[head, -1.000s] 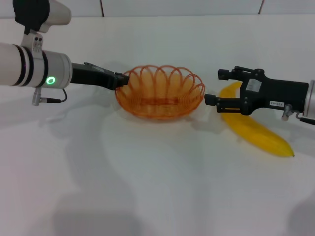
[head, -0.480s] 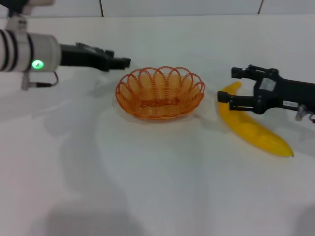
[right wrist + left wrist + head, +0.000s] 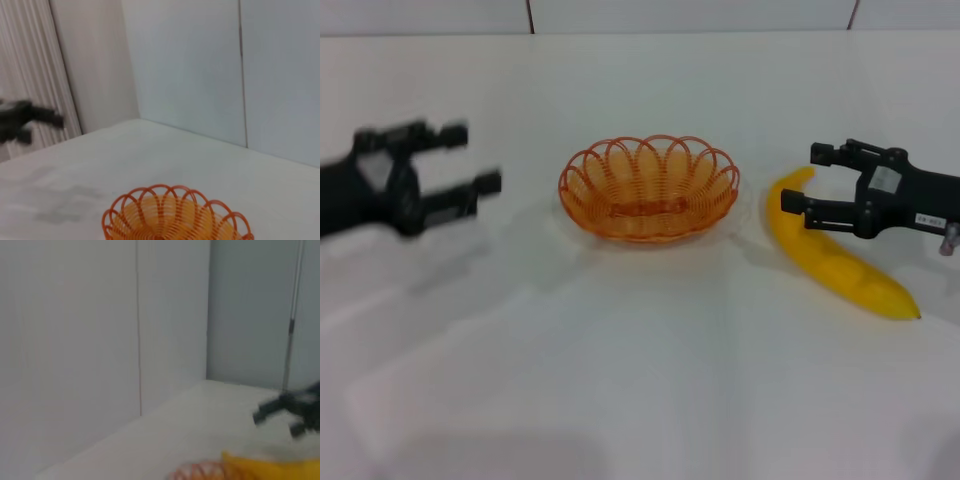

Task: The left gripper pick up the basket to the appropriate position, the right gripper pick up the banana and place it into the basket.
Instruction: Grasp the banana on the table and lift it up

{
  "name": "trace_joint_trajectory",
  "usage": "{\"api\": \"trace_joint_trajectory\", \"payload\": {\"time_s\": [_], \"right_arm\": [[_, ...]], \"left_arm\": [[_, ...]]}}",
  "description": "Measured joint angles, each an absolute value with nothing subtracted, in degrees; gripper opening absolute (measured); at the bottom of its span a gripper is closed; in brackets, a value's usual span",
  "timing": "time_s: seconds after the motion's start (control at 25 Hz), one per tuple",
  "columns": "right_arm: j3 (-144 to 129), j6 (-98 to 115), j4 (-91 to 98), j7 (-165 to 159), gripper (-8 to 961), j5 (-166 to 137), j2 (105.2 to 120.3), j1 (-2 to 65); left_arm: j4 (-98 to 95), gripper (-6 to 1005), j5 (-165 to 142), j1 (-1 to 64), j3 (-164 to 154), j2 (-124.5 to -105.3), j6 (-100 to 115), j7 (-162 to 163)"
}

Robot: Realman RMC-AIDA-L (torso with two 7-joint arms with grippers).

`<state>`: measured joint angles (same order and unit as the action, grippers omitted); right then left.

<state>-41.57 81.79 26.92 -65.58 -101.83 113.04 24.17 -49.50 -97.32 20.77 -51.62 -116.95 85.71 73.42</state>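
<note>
My right gripper's fingers are above the banana's upper end point(image 3: 792, 186). My right gripper should move about 5 cm toward the banana's middle and lower about 2 cm before it closes on the banana.
The orange wire basket point(image 3: 648, 188) sits on the white table, mid-scene, with nothing in it. My left gripper point(image 3: 473, 158) is open and empty, blurred with motion, well to the left of the basket and apart from it. The yellow banana point(image 3: 835, 260) lies on the table right of the basket. My right gripper point(image 3: 802, 178) is open and empty, its fingers over the banana's upper end. The right wrist view shows the basket point(image 3: 175, 216) and the left gripper point(image 3: 27, 120) far off. The left wrist view shows the banana point(image 3: 270, 468) and the right gripper point(image 3: 295, 412).
The white table point(image 3: 640, 380) spreads wide in front of the basket. A pale wall with a dark seam point(image 3: 530, 15) runs along its far edge.
My left gripper has left the basket's left rim and drawn back far to the left, open. The basket rests on the table. My right gripper has shifted slightly right over the banana.
</note>
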Motion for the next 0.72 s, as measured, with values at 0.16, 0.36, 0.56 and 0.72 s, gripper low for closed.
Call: {"api": "trace_joint_trajectory", "payload": {"time_s": [0.16,0.36,0.56,0.72], "right_arm": [[-41.9,81.8,27.0,-65.3,888,-102.3,112.98,23.6],[-42.4,83.0,27.6,-66.4,888,-106.8,112.04,22.3],[-42.4,82.2,29.3,-71.8,888,-112.0,111.79,23.2],[-42.4,78.8,31.4,-75.0,888,-114.1,112.44,23.4]], "left_arm": [[-43.0,704,-97.2,17.6,-51.4,-117.06,85.6,63.8],[-34.7,704,-96.6,18.1,-50.9,-116.99,84.0,55.0],[-32.1,704,-96.0,18.7,-50.9,-117.02,82.7,52.7],[-29.4,704,-95.6,20.1,-50.9,-116.98,81.4,51.4]]}}
